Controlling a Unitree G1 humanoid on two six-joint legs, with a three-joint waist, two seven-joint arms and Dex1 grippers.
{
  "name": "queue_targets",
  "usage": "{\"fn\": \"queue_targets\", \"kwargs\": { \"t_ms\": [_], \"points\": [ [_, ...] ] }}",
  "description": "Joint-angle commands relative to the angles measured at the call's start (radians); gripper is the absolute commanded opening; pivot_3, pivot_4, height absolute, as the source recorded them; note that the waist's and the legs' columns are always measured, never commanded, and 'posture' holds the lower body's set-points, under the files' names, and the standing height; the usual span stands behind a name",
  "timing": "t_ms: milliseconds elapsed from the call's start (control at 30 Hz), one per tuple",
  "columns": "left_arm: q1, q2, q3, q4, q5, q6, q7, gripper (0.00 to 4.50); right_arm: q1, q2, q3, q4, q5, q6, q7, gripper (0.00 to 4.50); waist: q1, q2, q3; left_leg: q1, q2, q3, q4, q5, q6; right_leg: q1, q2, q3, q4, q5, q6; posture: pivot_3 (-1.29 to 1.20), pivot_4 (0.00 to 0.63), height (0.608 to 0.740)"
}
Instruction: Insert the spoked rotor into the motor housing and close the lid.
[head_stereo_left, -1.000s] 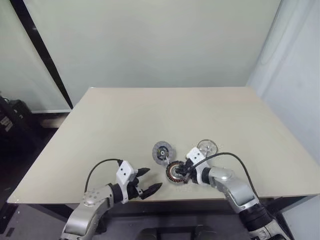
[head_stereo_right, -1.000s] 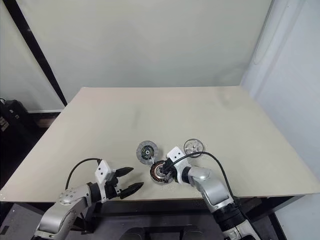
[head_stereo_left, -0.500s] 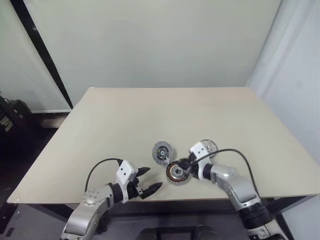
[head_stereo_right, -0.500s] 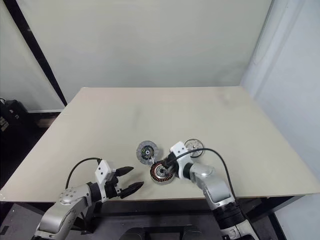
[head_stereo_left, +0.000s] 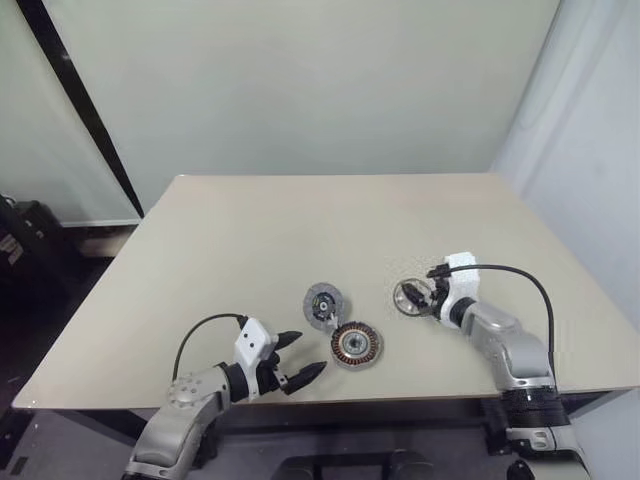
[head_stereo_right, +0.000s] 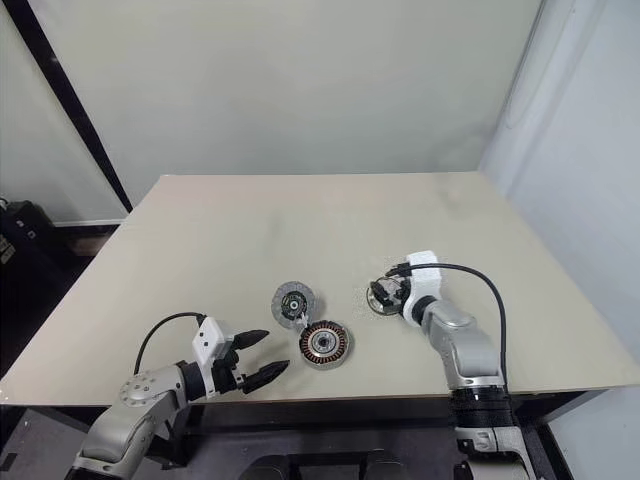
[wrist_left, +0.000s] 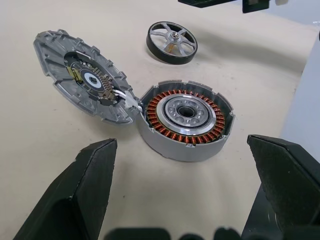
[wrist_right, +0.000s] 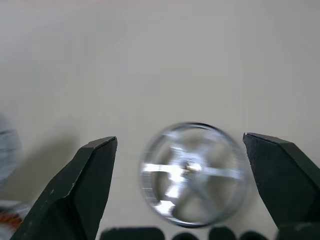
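Observation:
The robot's right gripper isn't ready to close on the rotor and should go lower first: the tabletop shows between the gripper's fingers and the rotor's rim (head_stereo_left: 398, 298) (wrist_right: 148, 170) below.
The motor housing (head_stereo_left: 356, 345), a ring of copper coils in a grey shell, lies flat near the table's front edge. Its grey lid (head_stereo_left: 326, 303) lies open just behind it, joined to it by short wires (wrist_left: 131, 101). Further right lies the spoked rotor (head_stereo_left: 408, 296), flat on the table. My right gripper (head_stereo_left: 428, 297) hovers open at the rotor's right side, and in the right wrist view the rotor (wrist_right: 192, 172) sits between its black fingers (wrist_right: 92, 185). To the housing's left my left gripper (head_stereo_left: 308, 354) is held open and empty, pointing at the housing (wrist_left: 186, 117).
The beige table (head_stereo_left: 300, 230) stretches wide behind the parts. Its front edge (head_stereo_left: 330, 400) runs close under both grippers. A pale wall (head_stereo_left: 590, 200) stands near on the right.
My right gripper let go at the housing's right side, opened, and swung right and away to the rotor. The housing stays on the table. The left gripper kept still.

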Motion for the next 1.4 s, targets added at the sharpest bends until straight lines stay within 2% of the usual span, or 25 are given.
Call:
{"fn": "queue_targets", "kwargs": {
  "t_ms": [33, 500, 633, 833, 933, 1233, 1300, 1400],
  "points": [
    [-0.022, -0.003, 0.002, -0.008, -0.002, -0.023, -0.007, 4.5, -0.054, 0.016, -0.054, 0.063, 0.026, -0.033, -0.033, 4.47, 0.0, 0.0, 0.0, 0.0, 0.0, 0.0, 0.0, 0.0, 0.0, 0.0, 0.0, 0.0, 0.0, 0.0, 0.0, 0.0, 0.0, 0.74],
    [-0.015, 0.011, 0.016, -0.031, -0.007, -0.027, -0.006, 4.5, -0.206, 0.05, -0.202, 0.458, 0.127, -0.101, -0.032, 4.47, -0.001, 0.001, 0.0, 0.0, 0.0, -0.001, 0.0, 0.0, 0.001, 0.001, 0.001, 0.001, 0.0, 0.0, 0.0, 0.0, 0.0, 0.74],
    [-0.009, 0.012, 0.019, -0.031, -0.006, -0.033, -0.004, 4.5, -0.214, 0.053, -0.214, 0.501, 0.148, -0.089, -0.025, 4.47, -0.001, 0.002, 0.0, 0.0, 0.0, 0.0, 0.0, 0.0, 0.001, 0.001, 0.002, 0.002, 0.0, 0.0, 0.0, 0.0, 0.0, 0.74],
    [-0.003, 0.008, 0.016, -0.033, -0.005, -0.035, 0.003, 4.5, -0.199, 0.075, -0.24, 0.455, 0.236, 0.023, 0.018, 4.47, -0.005, 0.003, 0.0, 0.001, 0.0, 0.0, 0.0, 0.0, 0.001, 0.001, 0.002, 0.002, 0.0, 0.0, 0.0, 0.0, 0.0, 0.74],
    [-0.003, 0.004, 0.01, -0.033, -0.004, -0.035, 0.004, 4.5, -0.19, 0.079, -0.242, 0.425, 0.249, 0.048, 0.014, 3.9, -0.007, 0.003, 0.0, 0.001, 0.0, 0.0, 0.0, 0.0, 0.001, 0.001, 0.002, 0.002, 0.001, 0.0, 0.0, 0.0, 0.0, 0.74],
    [-0.014, 0.0, -0.002, -0.03, -0.002, -0.03, -0.001, 4.5, -0.179, 0.073, -0.253, 0.396, 0.26, 0.038, -0.022, 0.9, -0.002, 0.006, -0.002, 0.001, 0.0, -0.001, 0.0, 0.0, 0.001, 0.002, 0.002, 0.002, 0.001, 0.0, 0.0, 0.0, 0.0, 0.74],
    [-0.016, 0.0, -0.006, -0.034, -0.001, -0.026, -0.001, 4.5, -0.176, 0.071, -0.252, 0.39, 0.262, 0.033, -0.034, 0.52, 0.002, 0.007, -0.003, 0.001, 0.0, -0.001, 0.0, 0.0, 0.001, 0.003, 0.002, 0.002, 0.0, 0.0, 0.0, 0.0, 0.0, 0.74],
    [-0.02, -0.001, -0.009, -0.028, -0.001, -0.028, -0.002, 4.5, -0.174, 0.069, -0.253, 0.386, 0.268, 0.034, -0.042, 0.44, 0.001, 0.007, -0.003, 0.001, -0.002, -0.002, 0.001, 0.001, 0.001, 0.002, 0.002, 0.003, -0.001, 0.0, 0.0, 0.0, 0.0, 0.74]
  ]
}}
